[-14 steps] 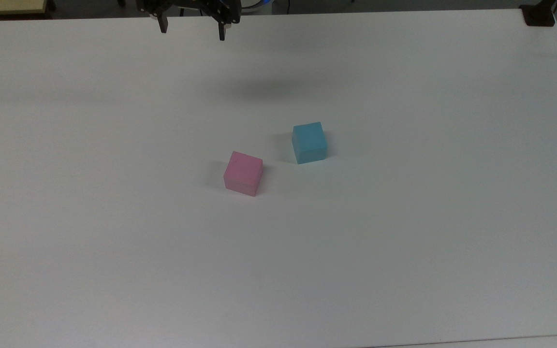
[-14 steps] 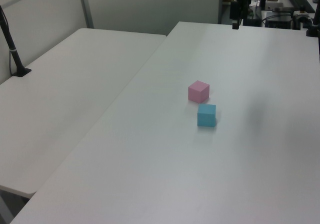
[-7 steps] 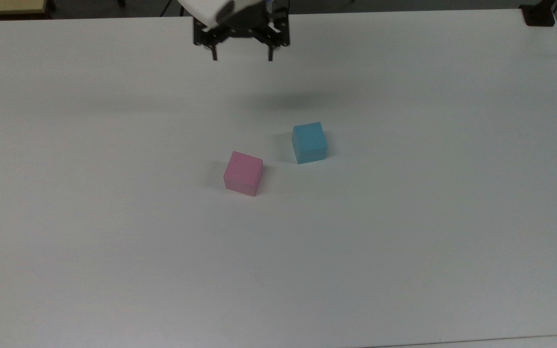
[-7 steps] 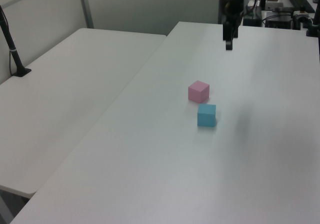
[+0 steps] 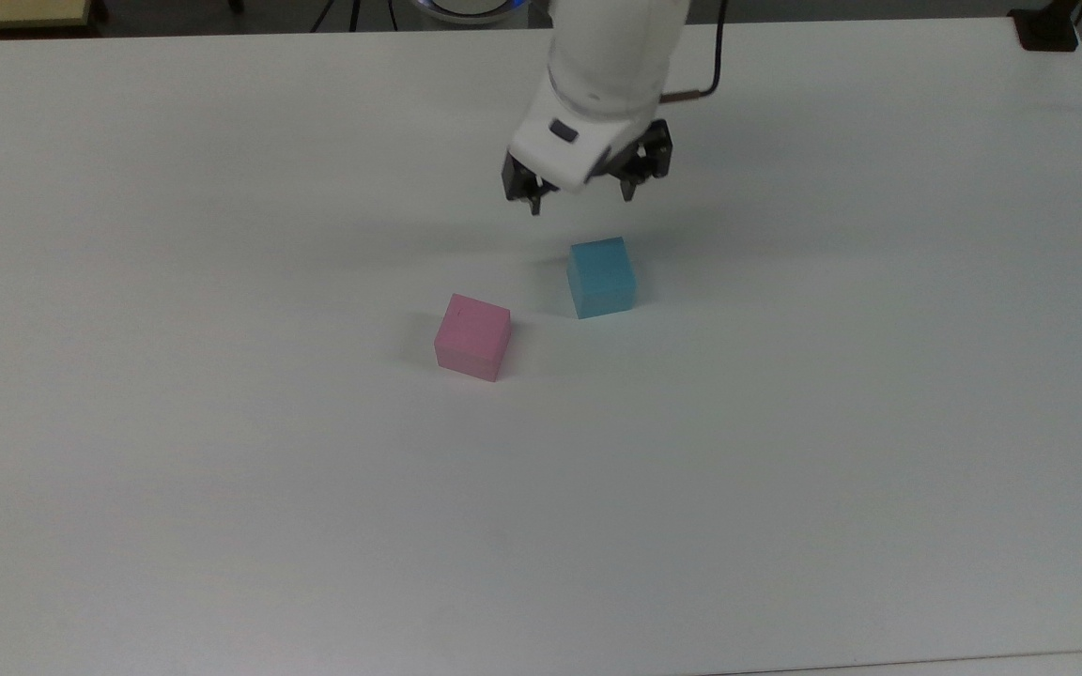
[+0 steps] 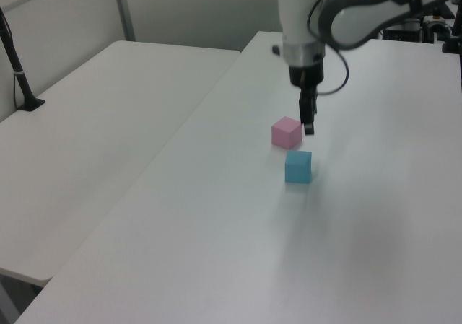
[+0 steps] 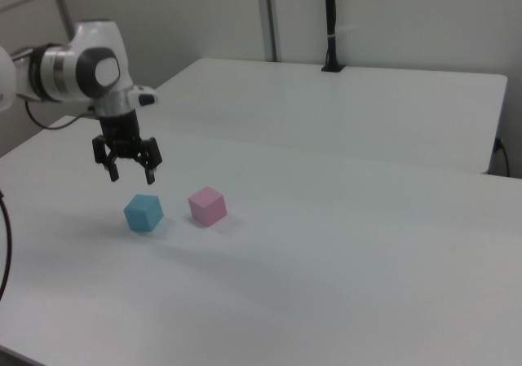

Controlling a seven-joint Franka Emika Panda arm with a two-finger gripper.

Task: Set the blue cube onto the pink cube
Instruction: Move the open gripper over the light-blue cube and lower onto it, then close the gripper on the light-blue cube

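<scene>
I will next grab the blue cube by its opposite sides with my gripper, so that its bottom stays free to rest on the pink cube (image 6: 286,132).
The blue cube (image 5: 602,276) (image 6: 298,167) (image 7: 143,213) rests on the white table, with the pink cube (image 5: 473,336) (image 6: 286,132) (image 7: 207,205) a short gap away, lower left of it in the top view. My gripper (image 5: 581,199) (image 7: 131,173) hangs open in the air above and just behind the blue cube, touching neither cube. In the left view the gripper (image 6: 309,124) overlaps the pink cube's right edge but is above the table.
The white table (image 5: 785,451) stretches wide on all sides of the cubes. A second table (image 6: 94,143) adjoins it, carrying a black pole mount (image 6: 22,86) (image 7: 330,24). A black clamp (image 5: 1046,28) sits at the top view's far right corner.
The arm has swept from the table's far edge toward the cubes and lowered, its gripper now hovering near the blue cube. Neither cube has moved.
</scene>
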